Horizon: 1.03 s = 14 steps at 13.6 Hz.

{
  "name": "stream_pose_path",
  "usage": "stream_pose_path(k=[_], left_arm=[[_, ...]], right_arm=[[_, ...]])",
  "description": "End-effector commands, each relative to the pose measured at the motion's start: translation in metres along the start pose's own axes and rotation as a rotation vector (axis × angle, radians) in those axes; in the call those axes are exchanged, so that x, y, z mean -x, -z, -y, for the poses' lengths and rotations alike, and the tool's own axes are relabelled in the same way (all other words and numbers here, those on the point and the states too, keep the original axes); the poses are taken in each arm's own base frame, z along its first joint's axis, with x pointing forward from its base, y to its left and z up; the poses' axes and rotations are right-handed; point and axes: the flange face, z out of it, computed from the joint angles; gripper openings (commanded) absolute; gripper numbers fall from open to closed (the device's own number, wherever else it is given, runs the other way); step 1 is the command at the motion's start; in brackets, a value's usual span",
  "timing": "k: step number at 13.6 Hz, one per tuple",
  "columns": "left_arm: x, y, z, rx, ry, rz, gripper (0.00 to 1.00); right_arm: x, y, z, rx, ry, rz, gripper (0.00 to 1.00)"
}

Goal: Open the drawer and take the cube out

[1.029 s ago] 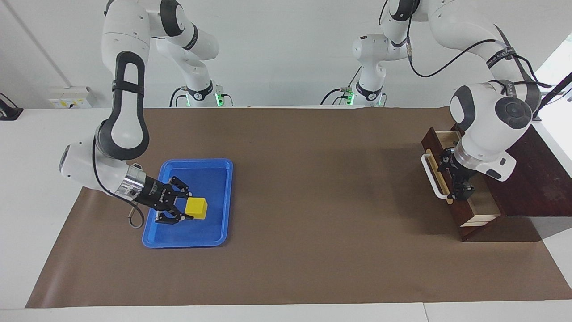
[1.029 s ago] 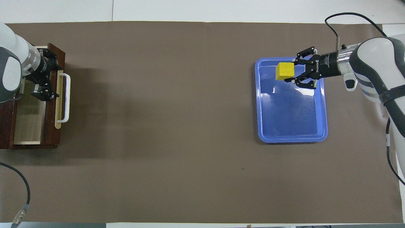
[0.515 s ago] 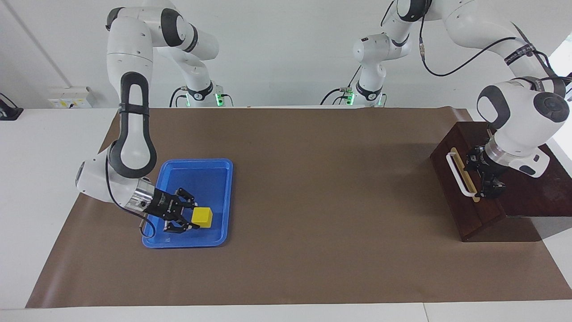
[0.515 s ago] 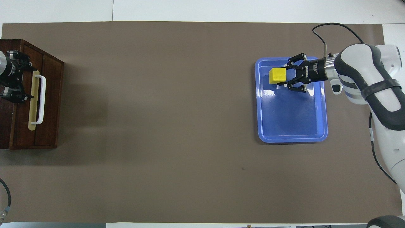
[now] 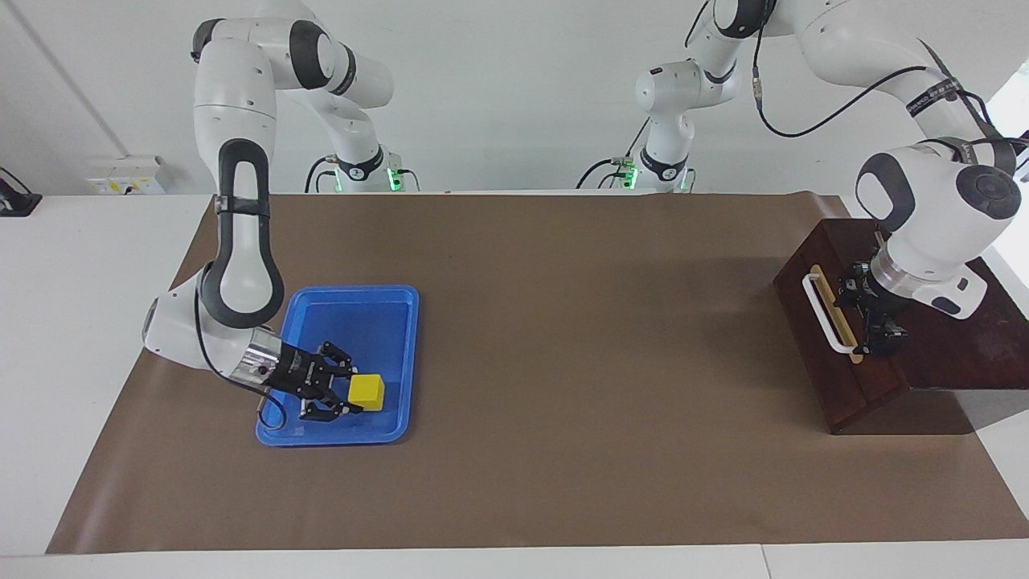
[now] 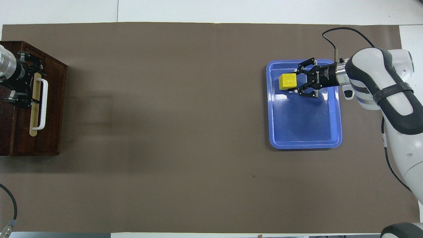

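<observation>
My right gripper opens now, since it holds the yellow cube low inside the rim of the blue tray, so the cube would stand in the blue tray.
The dark wooden drawer (image 5: 812, 346) is shut at the left arm's end of the table, its white bar handle (image 5: 824, 315) on the front. It also shows in the overhead view (image 6: 53, 99). My left gripper (image 5: 858, 322) is open over the cabinet top, just beside the handle (image 6: 44, 104), holding nothing; it shows in the overhead view too (image 6: 33, 85). The yellow cube (image 5: 368, 392) sits low in the blue tray (image 5: 338, 438). My right gripper (image 5: 342, 394) slants down, shut on the cube (image 6: 287, 81). The right gripper (image 6: 296, 81) reaches in over the tray's edge.
The blue tray (image 6: 305, 145) lies on the brown mat (image 6: 172, 132) at the right arm's end. The cabinet top (image 5: 957, 346) stretches away from the drawer front. The cube is the only thing in the tray.
The drawer, open a second ago, is now shut. The left gripper has moved along with it, staying beside the handle. The right gripper has lowered the cube into the tray.
</observation>
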Motion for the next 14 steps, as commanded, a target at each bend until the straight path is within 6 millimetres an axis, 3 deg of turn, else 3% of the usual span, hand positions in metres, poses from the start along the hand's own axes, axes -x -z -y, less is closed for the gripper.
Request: stream_pose_path(k=[1,3,4,5,6,7,8,9,11,14], left_arm=[[0.013,0.044,0.029,-0.008,-0.132,-0.001,1.0],[0.019,0.068,0.043,0.014,-0.228,0.041,1.0],[0.023,0.078,0.048,0.014,-0.308,0.041,1.0],[0.037,0.09,0.054,0.007,-0.41,0.042,1.0],[0.043,0.093,0.058,-0.006,-0.509,0.05,1.0],[0.053,0.094,0.058,-0.013,-0.604,0.072,1.0],[0.071,0.097,0.059,-0.013,-0.706,0.086,1.0],[0.075,0.097,0.059,-0.02,-0.806,0.093,1.0],[0.074,0.097,0.064,-0.036,-0.991,0.121,1.0],[0.069,0.11,0.076,-0.002,-1.063,0.164,1.0]], right_arm=[[-0.007,-0.01,-0.007,-0.02,0.025,-0.003,0.0],[-0.007,-0.011,-0.008,-0.016,0.025,-0.006,0.0],[-0.006,-0.01,-0.008,-0.016,0.028,-0.005,0.18],[-0.005,-0.011,-0.009,-0.015,0.027,-0.005,0.71],[-0.006,-0.009,-0.009,-0.017,0.025,-0.005,0.83],[-0.003,-0.006,-0.007,-0.021,0.027,-0.005,0.89],[0.001,-0.003,-0.007,-0.014,0.026,0.006,0.91],[0.005,0.007,-0.006,-0.012,0.022,0.014,0.91],[0.02,0.032,-0.002,0.003,-0.002,0.026,0.93],[0.051,0.062,-0.003,0.022,-0.027,0.005,0.94]])
